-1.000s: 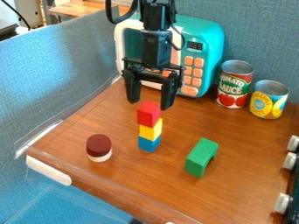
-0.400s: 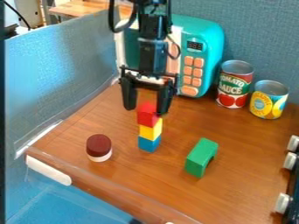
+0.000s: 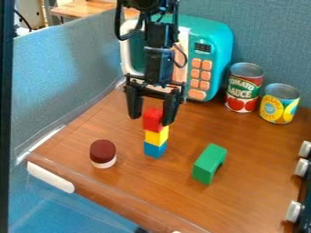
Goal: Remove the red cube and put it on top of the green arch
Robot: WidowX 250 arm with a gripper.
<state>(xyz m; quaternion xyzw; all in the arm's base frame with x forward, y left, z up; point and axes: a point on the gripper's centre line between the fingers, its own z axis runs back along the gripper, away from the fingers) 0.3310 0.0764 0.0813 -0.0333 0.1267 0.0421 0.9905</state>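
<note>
My gripper grips the red cube [image 3: 152, 119] by its opposite sides next. Then my gripper sets the red cube on top of the green arch.
My gripper [image 3: 150, 120] hangs open at the top of the block stack, one finger on the left and the other overlapping the red cube's right edge. The red cube [image 3: 152, 119] is uppermost, resting on a yellow cube [image 3: 157, 135], with a blue cube [image 3: 155, 149] at the bottom. To the right of the stack, the green arch [image 3: 209, 164] stands on the brown table [image 3: 176, 186].
A dark red and white cylinder [image 3: 102, 154] is left of the stack. Behind stand a teal toy microwave [image 3: 213, 50], a tomato sauce can [image 3: 244, 87] and a yellow-labelled can [image 3: 280, 103]. White knobs [image 3: 300, 167] line the right edge.
The gripper has come down and slightly left, so its fingertips are now lower beside the red cube. The blocks and the arch have kept their places.
</note>
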